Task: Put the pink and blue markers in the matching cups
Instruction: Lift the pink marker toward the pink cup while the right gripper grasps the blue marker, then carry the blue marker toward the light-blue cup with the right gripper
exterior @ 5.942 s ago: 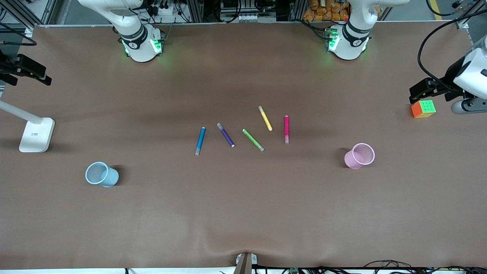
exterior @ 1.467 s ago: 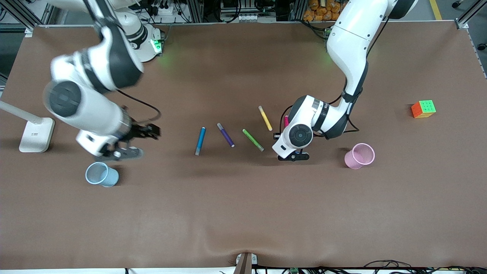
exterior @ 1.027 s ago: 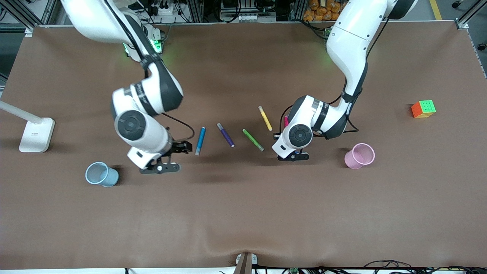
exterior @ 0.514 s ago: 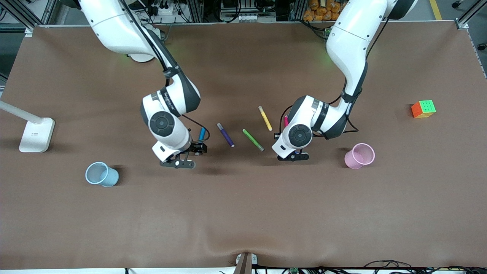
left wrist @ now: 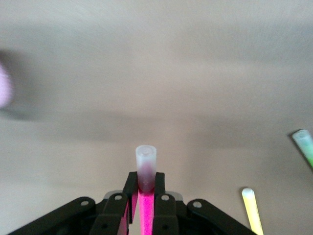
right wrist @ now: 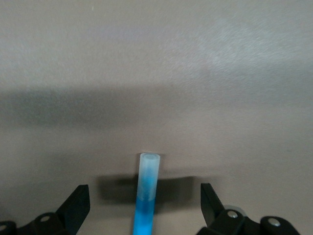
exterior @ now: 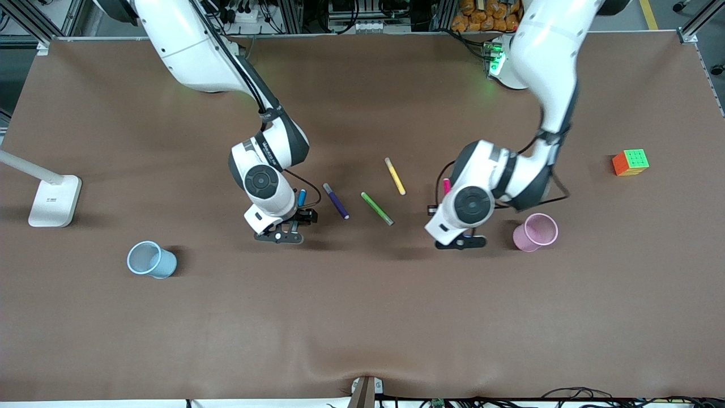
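The robot's right gripper will next take the blue marker by its blue body [right wrist: 144, 215], so the blue marker's other end, opposite the clear one [right wrist: 148, 169], stays free to point down into the blue cup.
My left gripper [exterior: 447, 214] is shut on the pink marker [exterior: 446, 185] and holds it above the table beside the pink cup [exterior: 535, 232]. In the left wrist view the marker [left wrist: 145, 166] sits clamped between the fingers of that gripper [left wrist: 145, 178], its greyish tip sticking out. My right gripper [exterior: 294, 222] is open and low over the blue marker [exterior: 301, 197]. In the right wrist view the blue marker [right wrist: 146, 191] lies on the table between the spread fingers of that gripper [right wrist: 145, 198], touching neither. The blue cup [exterior: 151, 259] stands toward the right arm's end.
Purple [exterior: 336, 201], green [exterior: 376, 208] and yellow [exterior: 395, 176] markers lie between the two grippers. A coloured cube [exterior: 630, 162] sits at the left arm's end. A white lamp base [exterior: 55, 200] stands at the right arm's end. The pink cup shows blurred in the left wrist view [left wrist: 4, 90].
My right arm swung in from the left edge of the table and came down astride the blue marker. My left gripper lifted the pink marker and shifted toward the pink cup.
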{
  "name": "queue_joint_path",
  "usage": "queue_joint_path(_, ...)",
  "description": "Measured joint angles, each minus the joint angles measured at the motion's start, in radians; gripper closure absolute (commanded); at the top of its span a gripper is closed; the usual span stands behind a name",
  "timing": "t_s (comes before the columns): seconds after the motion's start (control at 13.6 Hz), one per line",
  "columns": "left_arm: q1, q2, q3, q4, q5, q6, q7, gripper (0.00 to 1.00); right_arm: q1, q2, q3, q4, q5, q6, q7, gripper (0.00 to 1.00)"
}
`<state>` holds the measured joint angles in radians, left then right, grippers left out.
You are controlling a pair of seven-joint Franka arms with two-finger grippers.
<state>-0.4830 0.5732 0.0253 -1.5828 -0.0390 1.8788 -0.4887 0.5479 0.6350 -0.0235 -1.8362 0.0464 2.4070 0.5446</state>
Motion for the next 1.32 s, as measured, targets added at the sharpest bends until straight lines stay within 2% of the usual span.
queue_joint_path(0.22, 0.06, -0.074, 0.002, 0.062, 0.075, -0.123, 0.028, 1.0, -0.001, 0.003, -0.003, 0.0, 0.0, 0.001, -0.039, 0.0)
queue_joint_path(0.51, 0.156, -0.151, 0.003, 0.081, 0.099, -0.147, 0.073, 1.0, -0.001, 0.003, -0.002, 0.0, 0.045, 0.001, -0.047, 0.0)
queue_joint_path(0.88, 0.165, -0.201, 0.0, 0.084, 0.109, -0.167, -0.025, 1.0, -0.001, 0.003, -0.001, 0.0, 0.051, -0.001, -0.048, 0.01)
queue_joint_path(0.95, 0.173, -0.21, 0.001, 0.09, 0.112, -0.167, -0.028, 1.0, -0.001, 0.003, -0.001, 0.0, 0.051, -0.001, -0.048, 0.24)
queue_joint_path(1.03, 0.189, -0.219, 0.004, 0.099, 0.116, -0.168, -0.028, 1.0, -0.001, 0.003, -0.001, -0.002, 0.051, -0.002, -0.048, 0.75)
queue_joint_path(1.1, 0.21, -0.227, 0.005, 0.107, 0.117, -0.175, -0.027, 1.0, -0.001, 0.003, -0.001, -0.004, 0.051, -0.002, -0.049, 1.0)
queue_joint_path(1.32, 0.242, -0.235, 0.006, 0.115, 0.117, -0.191, -0.022, 1.0, -0.001, -0.001, -0.001, -0.007, 0.051, -0.003, -0.052, 1.0)
